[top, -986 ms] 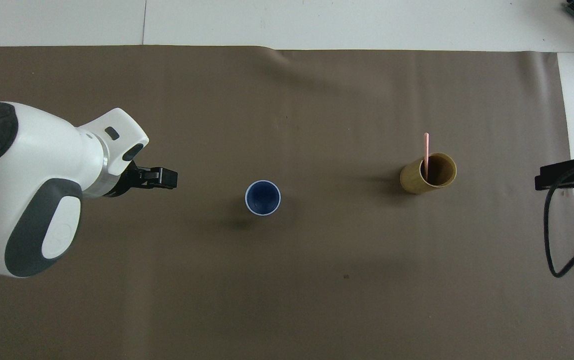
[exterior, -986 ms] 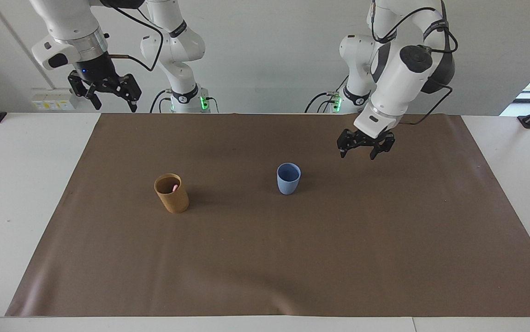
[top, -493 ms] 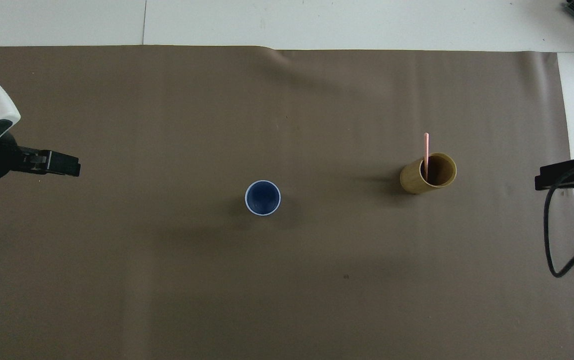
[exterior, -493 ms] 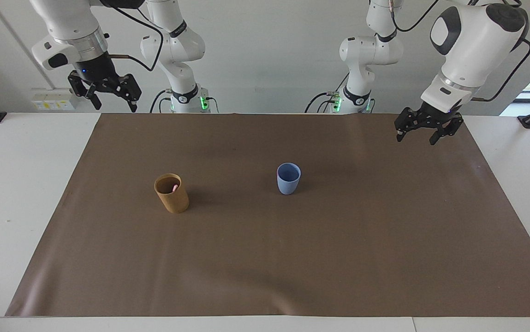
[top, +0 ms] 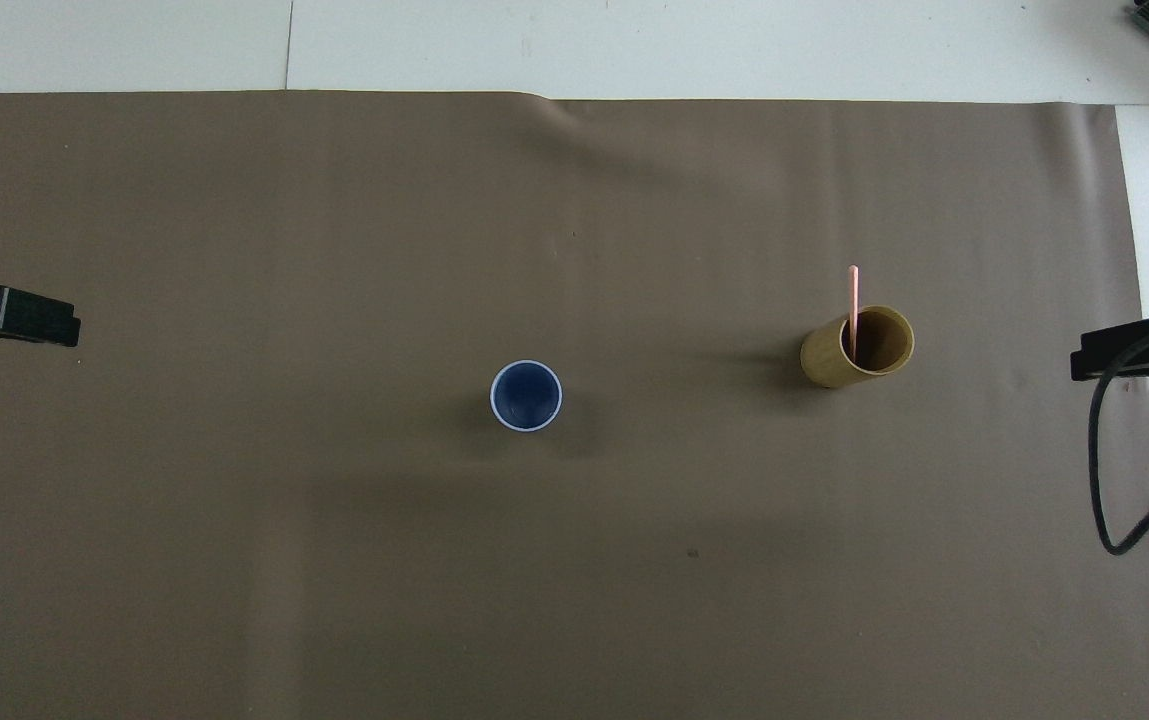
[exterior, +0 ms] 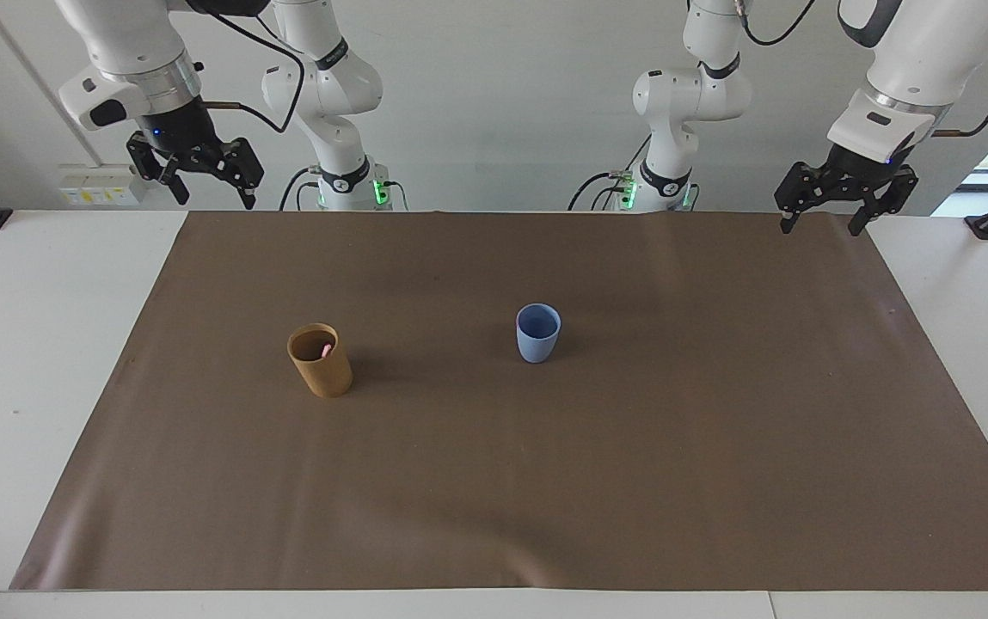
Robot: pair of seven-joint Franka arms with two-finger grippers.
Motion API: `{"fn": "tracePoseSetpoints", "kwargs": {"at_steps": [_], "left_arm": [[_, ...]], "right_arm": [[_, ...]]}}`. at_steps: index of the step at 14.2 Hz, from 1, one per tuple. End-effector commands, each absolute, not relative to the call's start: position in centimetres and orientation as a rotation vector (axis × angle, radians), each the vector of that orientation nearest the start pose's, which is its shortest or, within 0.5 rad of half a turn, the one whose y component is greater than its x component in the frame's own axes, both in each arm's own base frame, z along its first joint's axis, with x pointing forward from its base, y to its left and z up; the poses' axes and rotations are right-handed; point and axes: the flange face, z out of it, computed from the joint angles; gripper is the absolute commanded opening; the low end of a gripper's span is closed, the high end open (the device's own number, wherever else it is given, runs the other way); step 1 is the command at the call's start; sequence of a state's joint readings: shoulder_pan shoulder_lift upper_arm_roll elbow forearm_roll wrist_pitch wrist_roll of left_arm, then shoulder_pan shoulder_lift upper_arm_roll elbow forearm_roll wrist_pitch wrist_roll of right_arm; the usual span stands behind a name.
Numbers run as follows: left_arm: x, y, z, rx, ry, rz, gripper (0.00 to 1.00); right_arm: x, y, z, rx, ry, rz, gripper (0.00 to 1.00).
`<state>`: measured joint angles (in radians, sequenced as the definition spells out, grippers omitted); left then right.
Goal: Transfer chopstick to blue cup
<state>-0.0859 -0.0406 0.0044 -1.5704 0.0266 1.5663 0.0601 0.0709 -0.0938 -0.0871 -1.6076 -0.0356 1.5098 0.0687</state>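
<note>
My right gripper should next grab the chopstick by its exposed upper end (top: 853, 276), so that the pale-pink chopstick can go into the blue cup (top: 525, 395).
The blue cup (exterior: 537, 333) stands upright and empty near the middle of the brown mat; it also shows in the overhead view (top: 526, 396). One pale-pink chopstick (top: 852, 300) stands in the tan cup (exterior: 320, 359), toward the right arm's end; only its tip (exterior: 325, 351) shows in the facing view. My left gripper (exterior: 819, 229) is open and empty, raised over the mat's corner at the left arm's end. My right gripper (exterior: 214, 202) is open and empty, raised over the mat's corner at the right arm's end, where the arm waits.
The brown mat (exterior: 545, 481) covers most of the white table (exterior: 21, 344). The tan cup also shows in the overhead view (top: 859, 346). A black cable (top: 1114, 480) hangs from the right arm at the edge of the overhead view.
My left gripper has drawn away from beside the blue cup, rising and moving to the mat's corner at the left arm's end. The cups, the chopstick and the right arm have not moved.
</note>
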Motion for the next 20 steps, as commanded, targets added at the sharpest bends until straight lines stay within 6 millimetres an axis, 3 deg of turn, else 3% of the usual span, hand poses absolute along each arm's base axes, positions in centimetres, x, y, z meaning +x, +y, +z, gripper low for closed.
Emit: {"fn": "tracePoseSetpoints", "kwargs": {"at_steps": [1, 6, 11, 14, 17, 20], "left_arm": [[54.0, -4.5, 64.9, -3.093, 0.249, -0.017, 1.00], [53.7, -6.1, 64.9, -3.101, 0.277, -0.013, 1.00], [54.0, -3.2, 64.9, -3.108, 0.196, -0.012, 1.00], [54.0, -3.2, 64.8, -3.108, 0.196, -0.005, 1.00], [54.0, -3.2, 64.8, -3.108, 0.196, -0.005, 1.00], [54.0, -3.2, 64.9, -3.108, 0.196, -0.007, 1.00]], "right_arm": [[51.3, -1.6, 65.3, -3.170, 0.156, -0.011, 1.00], [51.6, -1.4, 65.3, -3.160, 0.069, -0.040, 1.00], [52.5, 0.1, 63.1, -3.105, -0.213, -0.076, 1.00], [53.9, 0.7, 60.0, -3.029, -0.467, -0.169, 1.00], [56.5, 2.8, 55.7, -2.915, -0.649, -0.300, 1.00], [58.6, 3.6, 52.8, -2.865, -0.772, -0.368, 1.00]]}}
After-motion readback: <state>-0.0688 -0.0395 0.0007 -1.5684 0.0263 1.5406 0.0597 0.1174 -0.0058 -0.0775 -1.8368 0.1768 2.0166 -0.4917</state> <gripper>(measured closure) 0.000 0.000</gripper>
